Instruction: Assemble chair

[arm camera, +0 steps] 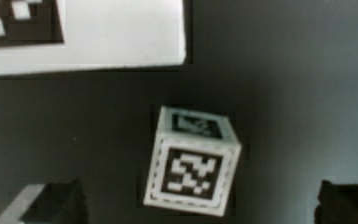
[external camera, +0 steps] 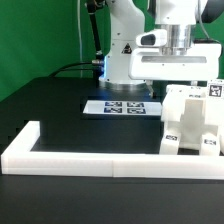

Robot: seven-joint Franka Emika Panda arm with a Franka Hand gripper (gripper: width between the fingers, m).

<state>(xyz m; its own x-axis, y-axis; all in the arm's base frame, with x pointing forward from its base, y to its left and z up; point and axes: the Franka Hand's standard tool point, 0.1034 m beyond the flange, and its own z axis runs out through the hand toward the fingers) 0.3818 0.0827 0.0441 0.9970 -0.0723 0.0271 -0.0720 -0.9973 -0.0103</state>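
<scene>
The gripper isn't ready to close on the small white tagged block point(arm camera: 197, 160) yet and needs to lower first, because the block is below and beyond the gripper's fingers in the wrist view.
Several white chair parts point(external camera: 190, 125) with black marker tags stand clustered at the exterior view's right, behind the right part of the white fence's front rail. My gripper point(external camera: 178, 82) hangs behind this cluster, its fingertips partly hidden by the parts. In the wrist view the gripper point(arm camera: 194, 207) is open and empty. Its dark fingers point(arm camera: 43, 205) stand wide apart on either side of a small white tagged chair part point(arm camera: 197, 160) that lies below them, tilted, without touching it. A larger flat white tagged part point(arm camera: 87, 40) lies beyond the chair part.
The marker board point(external camera: 120, 105) lies flat on the black table in front of the robot base point(external camera: 125, 60). A white L-shaped fence point(external camera: 80, 160) runs along the front edge and up the exterior view's left side.
</scene>
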